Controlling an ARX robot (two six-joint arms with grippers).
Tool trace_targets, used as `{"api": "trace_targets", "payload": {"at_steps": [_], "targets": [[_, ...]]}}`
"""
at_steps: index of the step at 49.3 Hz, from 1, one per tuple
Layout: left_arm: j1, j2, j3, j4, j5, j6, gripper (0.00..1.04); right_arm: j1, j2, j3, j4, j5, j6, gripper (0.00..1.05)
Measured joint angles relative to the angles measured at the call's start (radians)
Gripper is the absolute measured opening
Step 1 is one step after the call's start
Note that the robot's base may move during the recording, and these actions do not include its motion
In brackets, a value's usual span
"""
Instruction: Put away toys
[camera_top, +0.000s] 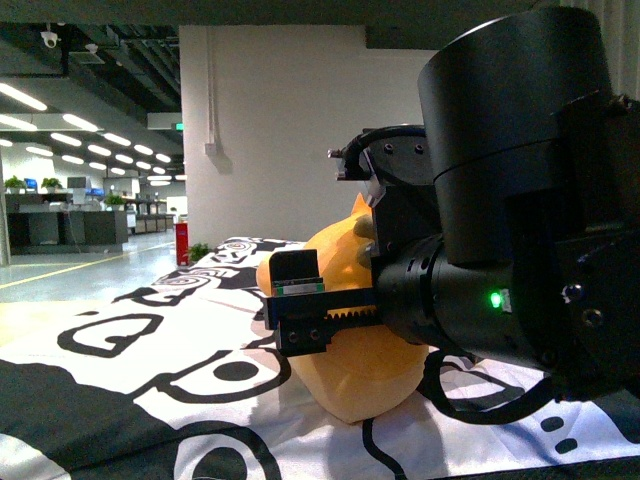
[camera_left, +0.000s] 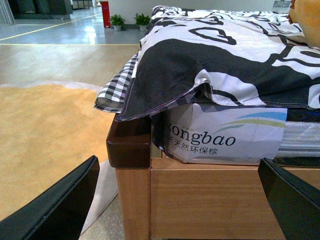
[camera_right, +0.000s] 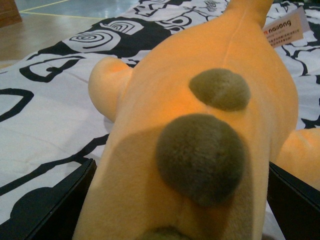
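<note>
I need to put away the plush toy (camera_right: 165, 165), so next I will pick it up by its patch-studded body (camera_right: 185, 185) with my right gripper.
The orange-yellow plush toy (camera_top: 350, 370) lies on the black-and-white patterned bedcover (camera_top: 150, 340). In the right wrist view the toy (camera_right: 165, 165) fills the frame, with grey-brown round patches on its body and a paper tag at its far end. My right gripper (camera_right: 180, 210) is open, and the toy's body lies between its two fingers (camera_right: 50, 210). In the front view the right gripper (camera_top: 310, 310) sits against the toy. My left gripper (camera_left: 175, 205) is open and empty, low beside the wooden bed frame (camera_left: 200, 200). A sliver of the toy (camera_left: 307, 15) shows at the far edge.
The bed's dark wooden corner post (camera_left: 129, 145) and a wrapped mattress (camera_left: 225, 137) face the left gripper. A checked sheet (camera_left: 117, 87) hangs under the cover. A yellow rug (camera_left: 45, 140) lies on the floor beside the bed. An open office hall lies beyond.
</note>
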Motion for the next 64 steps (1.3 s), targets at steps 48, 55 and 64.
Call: {"api": "trace_targets", "payload": {"at_steps": [48,55,64], "targets": [[0.000,0.000,0.000,0.000,0.000,0.000,0.98,-0.087,-0.258,-0.096,0.004,-0.161,0.133,0.10],[0.000,0.000,0.000,0.000,0.000,0.000,0.98,-0.138,-0.386,-0.153,-0.011,-0.249,0.143,0.08],[0.000,0.000,0.000,0.000,0.000,0.000,0.98,-0.201,-0.544,-0.254,-0.035,-0.356,0.146,0.08]]}}
